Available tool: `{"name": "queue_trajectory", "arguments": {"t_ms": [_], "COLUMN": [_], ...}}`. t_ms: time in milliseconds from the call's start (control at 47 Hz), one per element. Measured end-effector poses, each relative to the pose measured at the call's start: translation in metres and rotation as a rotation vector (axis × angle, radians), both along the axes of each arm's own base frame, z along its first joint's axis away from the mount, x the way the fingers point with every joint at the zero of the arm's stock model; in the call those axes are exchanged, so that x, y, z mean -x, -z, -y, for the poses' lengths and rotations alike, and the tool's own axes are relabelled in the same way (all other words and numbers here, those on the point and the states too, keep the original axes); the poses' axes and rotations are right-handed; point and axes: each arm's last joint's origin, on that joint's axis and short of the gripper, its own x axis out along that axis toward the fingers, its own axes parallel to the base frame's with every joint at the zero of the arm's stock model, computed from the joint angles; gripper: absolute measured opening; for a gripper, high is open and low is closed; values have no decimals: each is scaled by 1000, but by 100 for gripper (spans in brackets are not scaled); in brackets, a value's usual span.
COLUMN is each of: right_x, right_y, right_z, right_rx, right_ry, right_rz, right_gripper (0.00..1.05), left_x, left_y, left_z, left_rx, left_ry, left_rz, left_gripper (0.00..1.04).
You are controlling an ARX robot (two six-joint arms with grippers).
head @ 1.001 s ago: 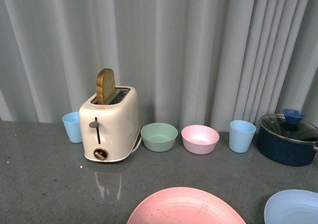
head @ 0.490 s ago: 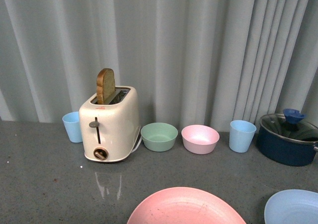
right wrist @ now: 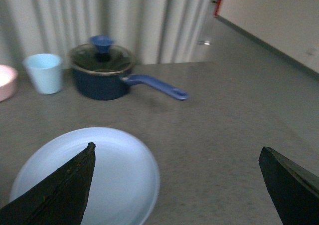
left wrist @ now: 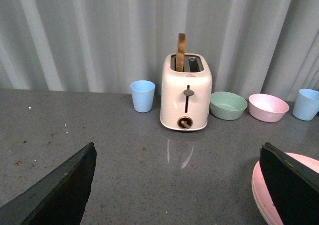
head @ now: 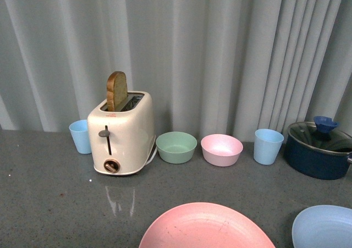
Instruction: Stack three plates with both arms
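The light blue plate still has to go on the pink plate. My right gripper will next pick up the light blue plate by its rim [right wrist: 130, 137].
A pink plate [head: 206, 226] lies at the near edge of the grey counter, cut off by the frame. A light blue plate [head: 324, 227] lies at the near right. Neither arm shows in the front view. My left gripper [left wrist: 177, 157] is open and empty above bare counter, and the pink plate's rim [left wrist: 260, 187] lies beside one finger. My right gripper [right wrist: 177, 157] is open and empty, with the blue plate [right wrist: 104, 175] under one finger. I see no third plate.
A cream toaster [head: 121, 132] with a slice of bread stands at the back left by a blue cup [head: 80, 136]. A green bowl [head: 176, 147], pink bowl [head: 221, 149], blue cup [head: 268, 146] and dark blue lidded pot [head: 319, 149] line the curtain.
The front view has shifted slightly: the toaster, bowls and cups sit a little higher in the frame and more of both plates shows. Nothing on the counter has moved.
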Motion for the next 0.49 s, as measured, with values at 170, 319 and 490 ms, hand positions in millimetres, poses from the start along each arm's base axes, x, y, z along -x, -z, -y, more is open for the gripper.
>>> {"name": "queue_trajectory", "arguments": {"t_ms": [170, 319, 490], "right_x": [-34, -86, -134], "right_y": [-27, -28, -9], "right_z": [33, 98, 164], "right_rx": [-64, -286, -475], "right_ry": [-3, -33, -13], "right_rz": [37, -92, -314], "right_gripper": [97, 97, 97], "left_x": [0, 0, 0], "left_y": [0, 0, 0], "left_z": [0, 0, 0], "left_rx": [0, 0, 0], "left_ry": [-1, -2, -1], "left_rz": [0, 1, 1], "left_gripper": [98, 98, 98]}}
